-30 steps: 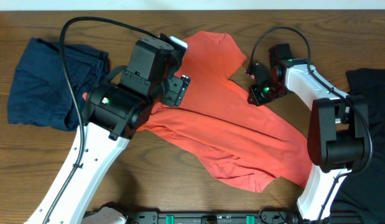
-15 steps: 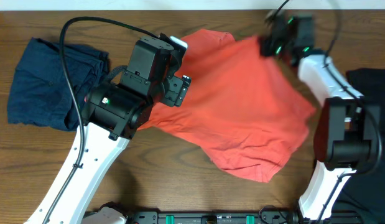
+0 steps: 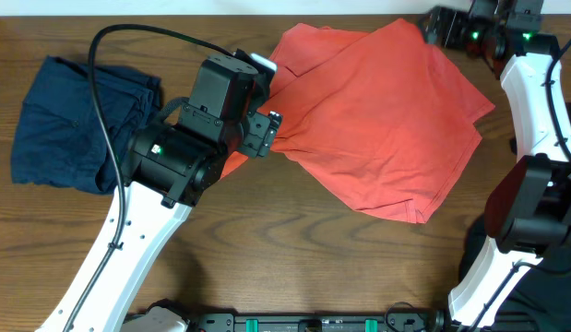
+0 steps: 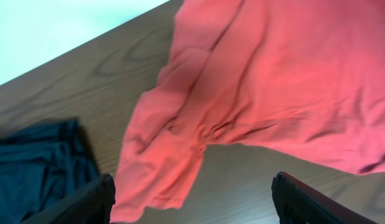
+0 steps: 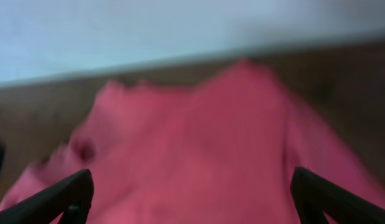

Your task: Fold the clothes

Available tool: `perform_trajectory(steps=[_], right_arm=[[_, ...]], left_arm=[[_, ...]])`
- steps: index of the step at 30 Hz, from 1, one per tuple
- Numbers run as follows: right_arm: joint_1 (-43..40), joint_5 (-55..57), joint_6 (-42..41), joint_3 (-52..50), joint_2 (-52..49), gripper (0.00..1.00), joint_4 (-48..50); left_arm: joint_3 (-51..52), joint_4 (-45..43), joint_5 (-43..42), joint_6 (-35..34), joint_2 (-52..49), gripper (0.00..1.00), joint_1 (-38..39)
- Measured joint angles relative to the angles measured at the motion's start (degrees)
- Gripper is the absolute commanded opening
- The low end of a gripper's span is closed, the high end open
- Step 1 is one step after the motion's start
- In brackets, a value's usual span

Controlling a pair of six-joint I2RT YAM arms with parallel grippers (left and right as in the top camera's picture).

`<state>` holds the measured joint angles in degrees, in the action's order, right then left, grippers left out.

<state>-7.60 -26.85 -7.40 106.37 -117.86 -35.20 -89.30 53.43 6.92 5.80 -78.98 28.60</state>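
I should next grab the orange-red shirt by its sleeve end with my left gripper, to pull the crumpled sleeve straight for folding.
An orange-red shirt lies crumpled and partly doubled over from the table's middle to its far right. My left gripper hovers over the shirt's left sleeve end, open, with nothing between its fingers. The left wrist view shows that sleeve lying on the wood below the open left gripper. My right gripper is at the far right edge, just past the shirt's top corner. In the blurred right wrist view the right gripper stands wide open above the shirt.
A navy garment lies bunched at the left, also showing in the left wrist view. A black garment sits at the table's right edge behind the right arm. Bare wood fills the front of the table.
The right gripper, shut on the shirt a second ago, swept it up toward the far right corner and opened, dropping it there. The left arm stayed put.
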Motion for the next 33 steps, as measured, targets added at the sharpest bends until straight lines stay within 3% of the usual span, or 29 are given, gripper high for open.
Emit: perform_trajectory(steps=[7,14,23,26,29,33], right_arm=[[1.9,-2.6,2.9,0.0,4.7,0.99,-20.2],[11.1,-2.0,3.5,0.1,9.3,0.99,-35.1],[12.7,11.4,-1.0,0.0,8.9,0.99,-37.4],[10.6,13.2,-1.9,0.0,8.5,0.99,-37.9],[7.9,14.4,-2.6,0.0,8.4,0.99,-38.9],[5.9,15.1,-2.8,-0.1,8.4,0.99,-39.0]], left_arm=[[0.9,3.8,2.8,-0.5,-2.7,0.81,-3.2],[4.4,4.3,0.0,-2.9,-15.6,0.81,-7.7],[4.5,4.9,-3.2,-6.0,-30.9,0.79,-10.9],[4.5,4.9,-4.0,-6.8,-35.3,0.73,-12.8],[4.5,4.9,-4.2,-7.4,-38.8,0.58,-14.4],[4.5,4.9,-5.3,-7.2,-41.8,0.52,-16.1]])
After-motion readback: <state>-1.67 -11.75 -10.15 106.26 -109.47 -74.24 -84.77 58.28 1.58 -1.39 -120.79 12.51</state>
